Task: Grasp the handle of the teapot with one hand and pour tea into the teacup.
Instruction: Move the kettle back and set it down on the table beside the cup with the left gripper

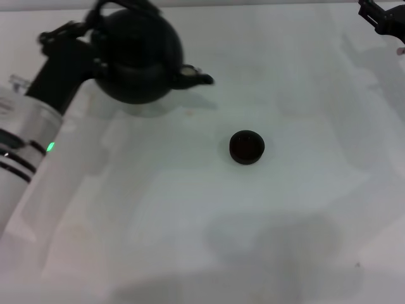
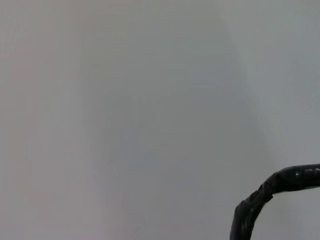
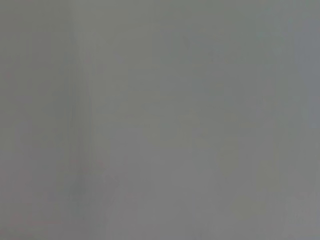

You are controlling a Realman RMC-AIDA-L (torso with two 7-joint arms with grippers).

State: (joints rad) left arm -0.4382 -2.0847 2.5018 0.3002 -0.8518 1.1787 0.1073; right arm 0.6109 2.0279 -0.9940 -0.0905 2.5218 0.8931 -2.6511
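My left gripper needs to hold on to the teapot for now, because the teapot's bottom (image 1: 136,99) is still hanging in the air above the table. It should move the teapot about 7 cm back toward my base and lower it about 1 cm first, then let go.
The round matte black teapot (image 1: 136,57) is at the far left of the white table, its short spout (image 1: 197,78) pointing right toward the teacup. It seems to hang slightly above the table, over a faint shadow. Its arched handle (image 1: 104,11) rises at the pot's left side, and my left gripper (image 1: 85,33) is shut on it there. A wrapped stretch of the handle (image 2: 270,192) also shows in the left wrist view. The small dark teacup (image 1: 247,147) stands upright near the table's middle, well to the right of and nearer than the spout. My right gripper (image 1: 381,18) is parked at the far right corner.
The white tabletop (image 1: 190,240) spreads wide around the cup. My left arm, white with a green light (image 1: 49,147), runs along the left edge. The right wrist view shows only plain grey surface.
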